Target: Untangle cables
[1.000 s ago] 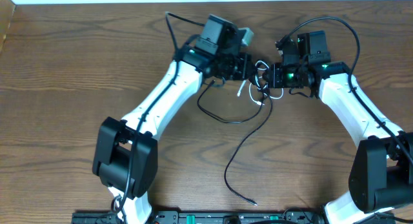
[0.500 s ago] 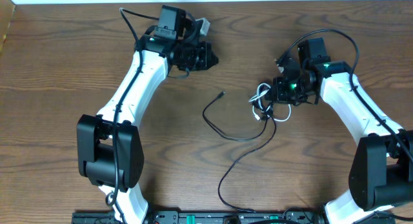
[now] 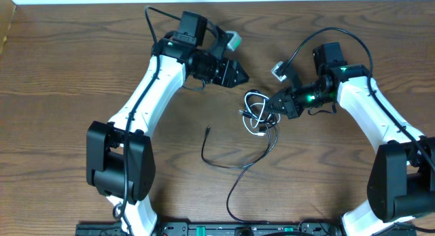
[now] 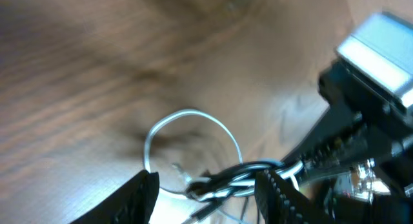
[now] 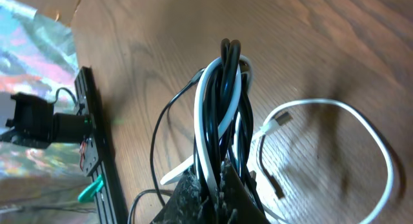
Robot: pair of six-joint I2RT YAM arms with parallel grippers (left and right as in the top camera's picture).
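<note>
The bunch's near end (image 3: 248,115) (image 4: 202,186) is beyond the fingers of my left gripper, in line with their open gap. My left gripper would miss it if I closed now, so I should move about 3 cm back toward my base and about 1 cm to the right first.
My right gripper (image 3: 277,105) (image 5: 216,185) is shut on the tangle where the thin white cable (image 3: 252,112) (image 5: 205,108) and the black cable (image 3: 231,162) (image 5: 230,82) are bunched together. The black cable trails off the bunch toward the table's front, and one free end (image 3: 206,130) lies to the left of the bunch. A white loop (image 5: 381,146) and a white plug (image 5: 279,121) lie on the wood. My left gripper (image 3: 238,74) (image 4: 206,198) stands open just up and left of the bunch, holding nothing. Its view shows the bunch (image 4: 242,175) beyond its fingers (image 4: 139,198).
The wooden table's far edge (image 3: 81,5) runs along the top. A metal rail (image 3: 204,229) (image 5: 95,140) with the arm bases lines the front edge. Thick black arm wires (image 3: 340,28) arch above the right wrist.
The left gripper has opened and swung back right toward the bunch. The right gripper has carried the bunch left and toward the front; the black cable's free end shifted left and forward.
</note>
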